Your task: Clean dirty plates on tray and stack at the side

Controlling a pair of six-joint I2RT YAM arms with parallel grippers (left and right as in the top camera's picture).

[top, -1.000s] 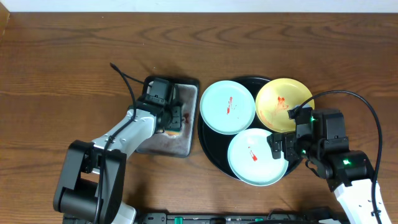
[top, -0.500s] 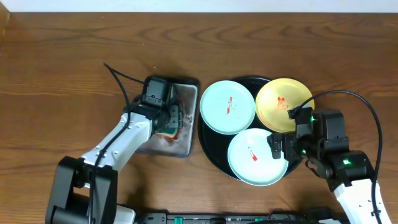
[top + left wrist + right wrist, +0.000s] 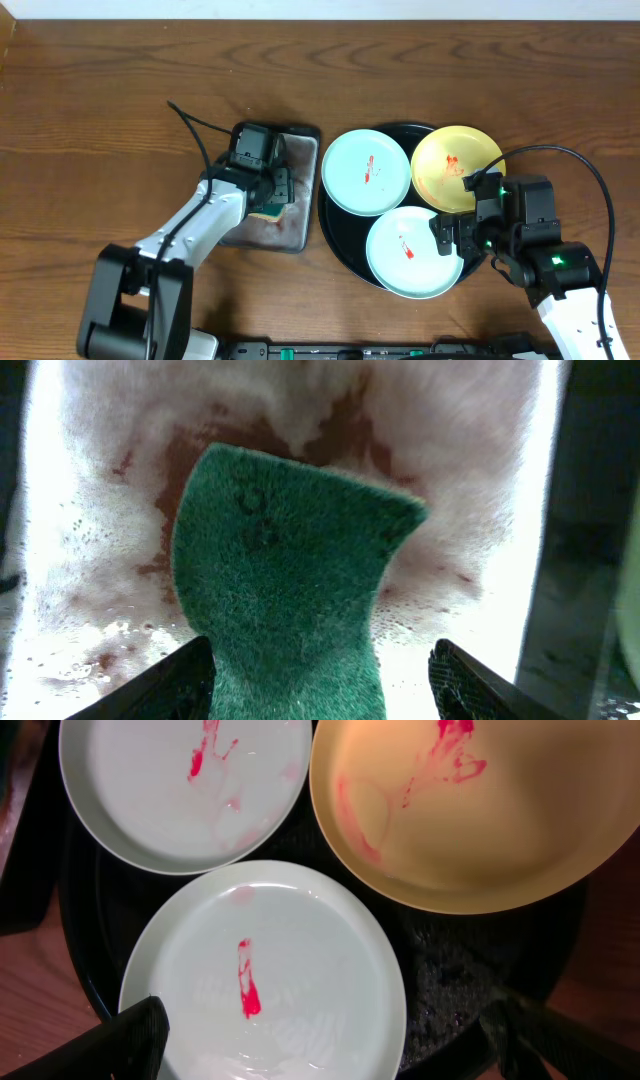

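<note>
My left gripper grips the green sponge (image 3: 285, 560) across its narrow middle, by the long sides, next, leaving its far end free to clean the plate.
Three plates lie on the round black tray (image 3: 333, 232): a turquoise plate (image 3: 366, 172) at its left, a yellow plate (image 3: 455, 167) at the back right and a nearer turquoise plate (image 3: 410, 252), each smeared with red sauce. My right gripper (image 3: 447, 238) hovers open over the nearer turquoise plate (image 3: 270, 980), its fingers wide on either side. The left gripper (image 3: 275, 190) stands open over the green sponge (image 3: 285, 560). One finger rests against the sponge and the other is apart from it.
The sponge (image 3: 268, 211) lies in a rectangular grey metal tray (image 3: 300, 140) left of the black tray, its floor (image 3: 470, 480) covered in foam with reddish stains. Bare wooden table (image 3: 100, 120) spreads to the left and behind.
The left gripper has opened and let go of the sponge, which stays in the grey tray. The left arm has shifted slightly. The right arm and the plates have not moved.
</note>
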